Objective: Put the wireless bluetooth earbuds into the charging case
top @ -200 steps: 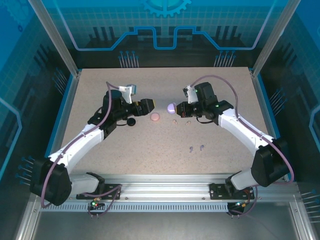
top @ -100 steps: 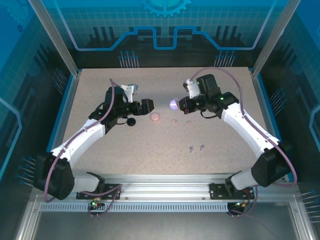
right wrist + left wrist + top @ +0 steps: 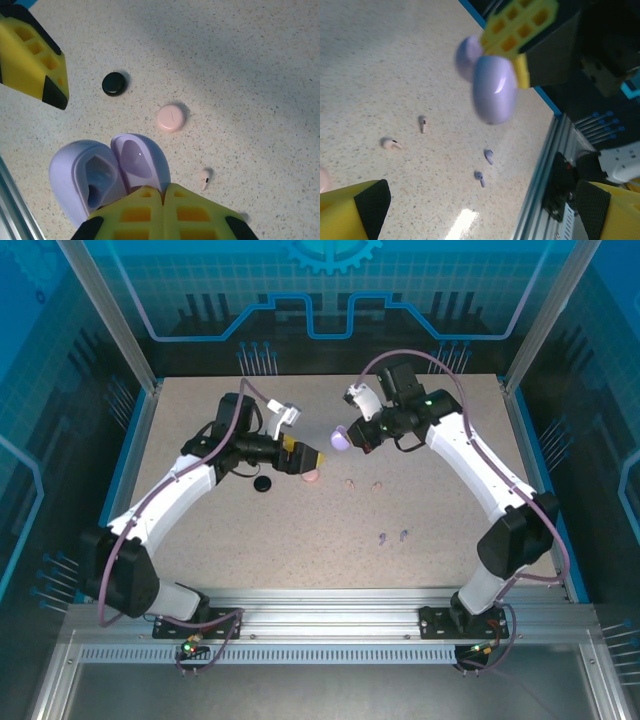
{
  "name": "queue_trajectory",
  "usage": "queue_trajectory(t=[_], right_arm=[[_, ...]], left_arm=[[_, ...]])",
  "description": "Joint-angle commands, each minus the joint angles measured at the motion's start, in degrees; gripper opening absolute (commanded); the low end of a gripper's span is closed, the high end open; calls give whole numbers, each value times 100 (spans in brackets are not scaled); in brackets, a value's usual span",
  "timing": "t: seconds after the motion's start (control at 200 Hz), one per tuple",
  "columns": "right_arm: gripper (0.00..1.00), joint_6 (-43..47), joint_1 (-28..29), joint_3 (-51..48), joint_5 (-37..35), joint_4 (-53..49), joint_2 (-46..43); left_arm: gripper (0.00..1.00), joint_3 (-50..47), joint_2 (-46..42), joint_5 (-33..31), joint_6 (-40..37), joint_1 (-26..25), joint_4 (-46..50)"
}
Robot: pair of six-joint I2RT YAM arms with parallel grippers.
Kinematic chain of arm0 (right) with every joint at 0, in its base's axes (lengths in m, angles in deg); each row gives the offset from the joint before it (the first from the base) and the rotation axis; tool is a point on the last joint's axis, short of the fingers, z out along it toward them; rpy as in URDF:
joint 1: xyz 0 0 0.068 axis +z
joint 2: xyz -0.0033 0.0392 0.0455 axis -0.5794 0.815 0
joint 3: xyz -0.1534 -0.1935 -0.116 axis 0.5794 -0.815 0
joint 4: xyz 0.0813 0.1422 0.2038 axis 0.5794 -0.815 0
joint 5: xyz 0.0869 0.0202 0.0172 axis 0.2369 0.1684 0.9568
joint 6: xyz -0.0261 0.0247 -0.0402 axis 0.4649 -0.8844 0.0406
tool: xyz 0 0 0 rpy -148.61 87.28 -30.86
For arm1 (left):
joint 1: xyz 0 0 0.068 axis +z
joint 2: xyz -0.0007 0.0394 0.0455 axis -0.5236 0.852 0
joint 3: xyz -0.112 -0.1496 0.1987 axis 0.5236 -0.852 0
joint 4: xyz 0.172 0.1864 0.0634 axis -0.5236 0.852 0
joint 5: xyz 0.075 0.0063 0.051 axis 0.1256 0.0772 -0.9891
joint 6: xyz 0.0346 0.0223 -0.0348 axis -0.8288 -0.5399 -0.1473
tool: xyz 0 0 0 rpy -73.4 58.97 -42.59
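The slots need to stay open to insert the earbuds. My left gripper should next grab the open lilac charging case [image 3: 107,170] by its base [image 3: 81,176].
My right gripper [image 3: 163,207] is shut on the hinge side of an open lilac charging case [image 3: 107,170], held up above the table [image 3: 340,438]. My left gripper [image 3: 303,460] stands open just left of it, facing the case [image 3: 492,90]. Two pale pink earbuds [image 3: 349,482] [image 3: 376,484] lie on the table below the case. Two lilac earbuds [image 3: 383,537] [image 3: 404,534] lie nearer the front, seen between my left fingers [image 3: 489,156] [image 3: 480,178]. One pink earbud [image 3: 206,178] shows beside my right fingers.
A shut pale pink round case [image 3: 311,478] lies under my left gripper, and a black round case [image 3: 262,484] lies left of it. The same two cases appear as pink [image 3: 171,117] and black [image 3: 114,83] in the right wrist view. Frame posts stand at the back corners.
My right arm has lifted the lilac case and carried it back and left. My left gripper has swung right over the pink case and turned toward the lilac case.
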State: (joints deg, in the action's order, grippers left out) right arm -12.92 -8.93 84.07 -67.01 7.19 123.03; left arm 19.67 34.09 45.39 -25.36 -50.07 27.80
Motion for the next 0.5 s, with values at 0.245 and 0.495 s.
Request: queue_trajectory(t=[0.245, 0.495], right_arm=[[0, 704, 303, 545, 110, -661, 224], [0, 729, 504, 831, 151, -799, 408]], left_arm=[[87, 1144, 762, 1342, -1224, 215, 1606], [78, 1363, 972, 1469, -1413, 215, 1729]])
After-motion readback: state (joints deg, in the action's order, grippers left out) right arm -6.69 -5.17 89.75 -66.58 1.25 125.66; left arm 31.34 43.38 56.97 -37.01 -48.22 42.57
